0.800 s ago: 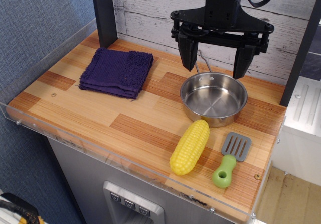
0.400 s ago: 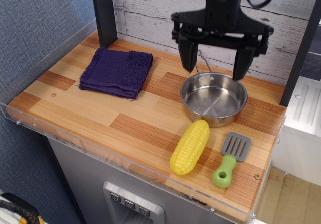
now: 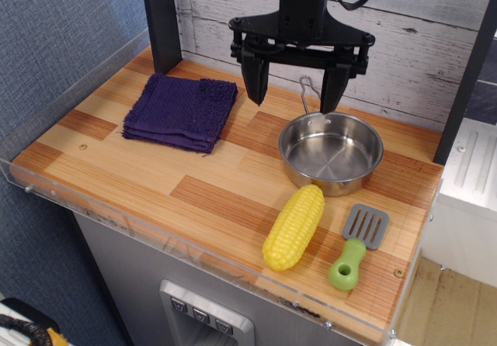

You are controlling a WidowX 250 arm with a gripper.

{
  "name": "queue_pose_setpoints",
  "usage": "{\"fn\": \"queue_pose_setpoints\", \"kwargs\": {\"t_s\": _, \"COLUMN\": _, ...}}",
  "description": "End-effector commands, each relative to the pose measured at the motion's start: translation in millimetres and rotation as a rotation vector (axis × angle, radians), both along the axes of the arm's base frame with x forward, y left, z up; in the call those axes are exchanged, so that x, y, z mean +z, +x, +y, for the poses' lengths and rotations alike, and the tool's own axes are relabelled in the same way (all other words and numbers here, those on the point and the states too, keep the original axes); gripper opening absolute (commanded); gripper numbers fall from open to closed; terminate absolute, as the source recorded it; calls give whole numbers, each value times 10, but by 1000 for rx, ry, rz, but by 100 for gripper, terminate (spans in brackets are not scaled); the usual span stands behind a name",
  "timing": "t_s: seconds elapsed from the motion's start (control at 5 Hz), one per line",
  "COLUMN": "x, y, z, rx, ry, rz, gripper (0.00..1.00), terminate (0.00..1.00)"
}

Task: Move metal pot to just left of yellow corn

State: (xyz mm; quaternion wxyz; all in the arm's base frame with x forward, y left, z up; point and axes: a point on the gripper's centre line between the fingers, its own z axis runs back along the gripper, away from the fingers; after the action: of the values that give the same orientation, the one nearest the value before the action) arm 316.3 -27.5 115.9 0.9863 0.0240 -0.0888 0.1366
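I should grab the metal pot's rim point(image 3: 283, 145) with my gripper next. Then the pot can move beside the yellow corn point(image 3: 294, 226).
The metal pot point(image 3: 331, 153) is a shallow shiny steel pan standing upright at the back right of the wooden counter, its thin wire loop handle point(image 3: 307, 94) pointing to the back. The yellow corn point(image 3: 294, 226) lies just in front of the pot, almost touching its front rim. My black gripper point(image 3: 295, 96) hangs open and empty above the counter, behind and to the left of the pot, with its fingers on either side of the wire handle's far end and above it.
A folded purple cloth point(image 3: 182, 110) lies at the back left. A grey toy spatula with a green handle point(image 3: 356, 246) lies right of the corn. A clear plastic rim point(image 3: 194, 245) edges the counter's front. A dark post point(image 3: 161, 20) stands at the back left.
My gripper has moved left from above the pot's back rim to behind and left of the pot. It stays open. The pot, corn and spatula have not moved.
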Motion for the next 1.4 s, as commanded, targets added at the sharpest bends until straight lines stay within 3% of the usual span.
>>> {"fn": "queue_pose_setpoints", "kwargs": {"t_s": 0.0, "x": -206, "y": 222, "z": 117, "rx": 4, "ry": -34, "rz": -62, "gripper": 100, "terminate": 0}}
{"fn": "queue_pose_setpoints", "kwargs": {"t_s": 0.2, "x": -541, "y": 248, "z": -4, "rx": -27, "ry": -28, "rz": -51, "gripper": 100, "terminate": 0}}
{"fn": "queue_pose_setpoints", "kwargs": {"t_s": 0.4, "x": -706, "y": 292, "z": -78, "rx": -34, "ry": 9, "rz": -80, "gripper": 100, "terminate": 0}}
{"fn": "queue_pose_setpoints", "kwargs": {"t_s": 0.6, "x": -857, "y": 389, "z": -104, "rx": -63, "ry": 54, "rz": -71, "gripper": 100, "terminate": 0}}
{"fn": "queue_pose_setpoints", "kwargs": {"t_s": 1.0, "x": -967, "y": 396, "z": 79, "rx": -38, "ry": 68, "rz": -13, "gripper": 100, "terminate": 0}}
{"fn": "queue_pose_setpoints", "kwargs": {"t_s": 1.2, "x": -942, "y": 392, "z": 131, "rx": -37, "ry": 83, "rz": -11, "gripper": 0, "terminate": 0}}
